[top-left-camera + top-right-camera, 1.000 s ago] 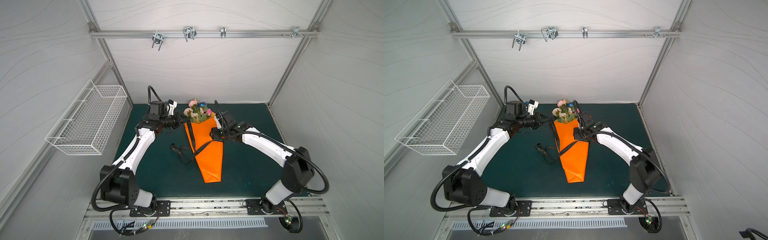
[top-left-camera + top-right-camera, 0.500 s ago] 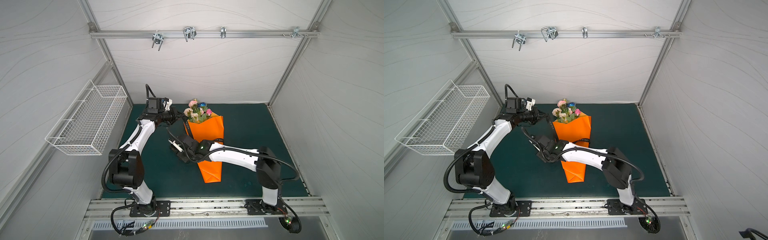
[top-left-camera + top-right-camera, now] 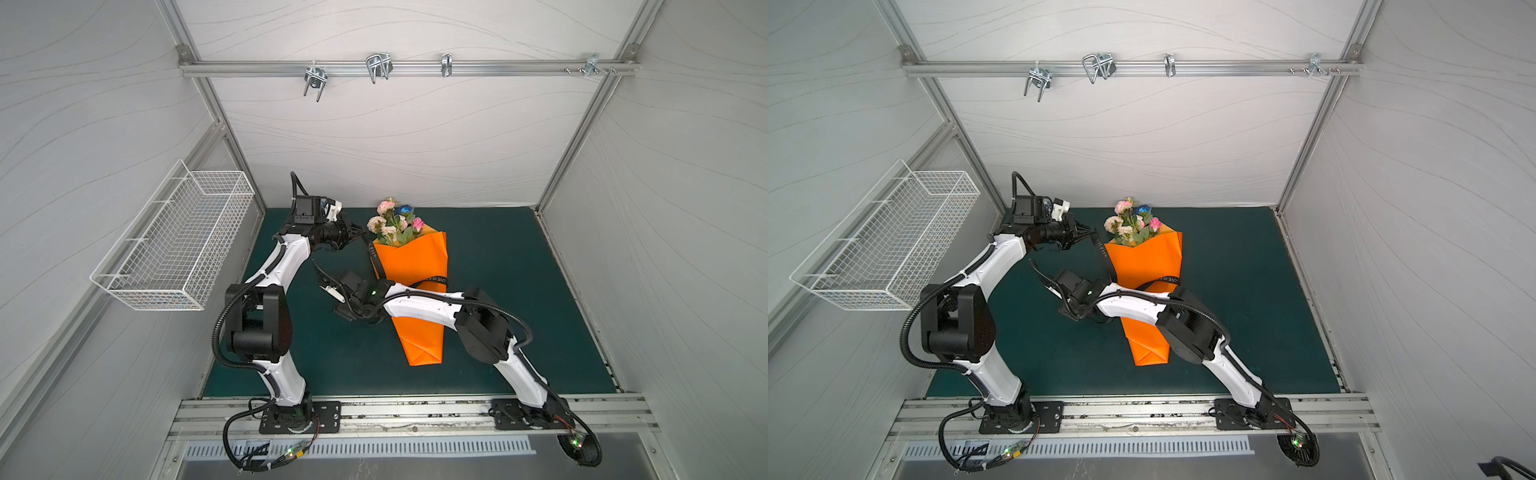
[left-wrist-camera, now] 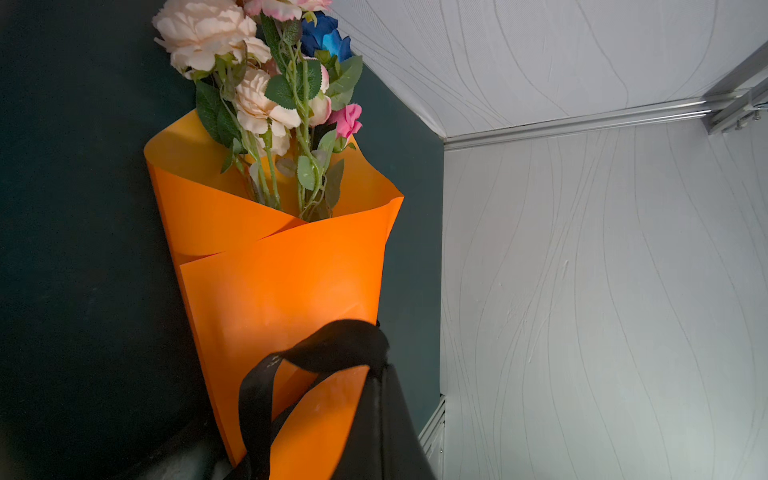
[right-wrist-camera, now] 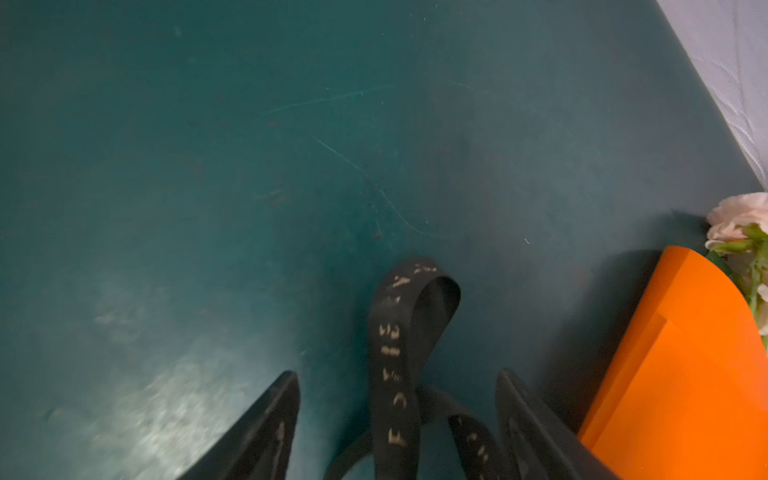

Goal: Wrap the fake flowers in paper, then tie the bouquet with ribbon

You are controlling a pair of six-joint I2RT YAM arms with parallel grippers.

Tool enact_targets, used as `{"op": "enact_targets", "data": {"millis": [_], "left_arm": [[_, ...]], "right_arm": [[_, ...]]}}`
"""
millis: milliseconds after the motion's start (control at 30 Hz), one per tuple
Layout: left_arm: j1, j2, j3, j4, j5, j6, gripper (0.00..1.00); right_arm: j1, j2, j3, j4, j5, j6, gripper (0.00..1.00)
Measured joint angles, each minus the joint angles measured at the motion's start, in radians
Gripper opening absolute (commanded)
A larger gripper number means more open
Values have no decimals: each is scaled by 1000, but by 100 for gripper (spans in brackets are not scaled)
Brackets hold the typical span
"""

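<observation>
My right gripper grabs the loose ribbon loop behind its bend next, which leaves my left gripper's end free to tie the bouquet.
The bouquet of fake flowers (image 3: 394,223) (image 3: 1130,222) (image 4: 266,87) lies in an orange paper cone (image 3: 415,259) (image 4: 282,282) on the green mat, blooms toward the back wall. A black ribbon with white lettering (image 3: 434,280) (image 5: 395,332) crosses the cone. One end runs up the cone's left edge to my left gripper (image 3: 362,236) (image 4: 378,365), which is shut on it beside the blooms. My right gripper (image 5: 397,374) reaches across the cone to its left side. It points down at the mat, open, with a loose ribbon loop lying between its fingers (image 5: 286,399).
A white wire basket (image 3: 174,245) hangs on the left wall. Metal hooks (image 3: 376,68) sit on the overhead rail. Bare green mat (image 3: 519,291) spreads right of the cone and in front of it. White walls close the back and both sides.
My right arm swung from the cone's right side across it to the left and its jaws opened wider. The paper's top came into full view as the arm moved off it. My left gripper kept hold of the ribbon end.
</observation>
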Motion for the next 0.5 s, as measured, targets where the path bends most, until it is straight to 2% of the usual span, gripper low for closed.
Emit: {"op": "enact_targets", "data": {"millis": [100, 200, 400, 433, 500], "left_arm": [[0, 0, 0, 0, 3, 0, 0], [0, 0, 0, 0, 5, 0, 0], [0, 0, 0, 0, 8, 0, 0], [0, 0, 0, 0, 8, 0, 0], [0, 0, 0, 0, 8, 1, 0]], "right_arm": [[-12, 54, 56, -2, -13, -9, 76], [-16, 104, 109, -3, -14, -18, 68], [-21, 133, 127, -11, -13, -15, 17], [-20, 132, 123, -8, -13, -13, 12], [-18, 115, 88, 6, -13, -20, 9]]}}
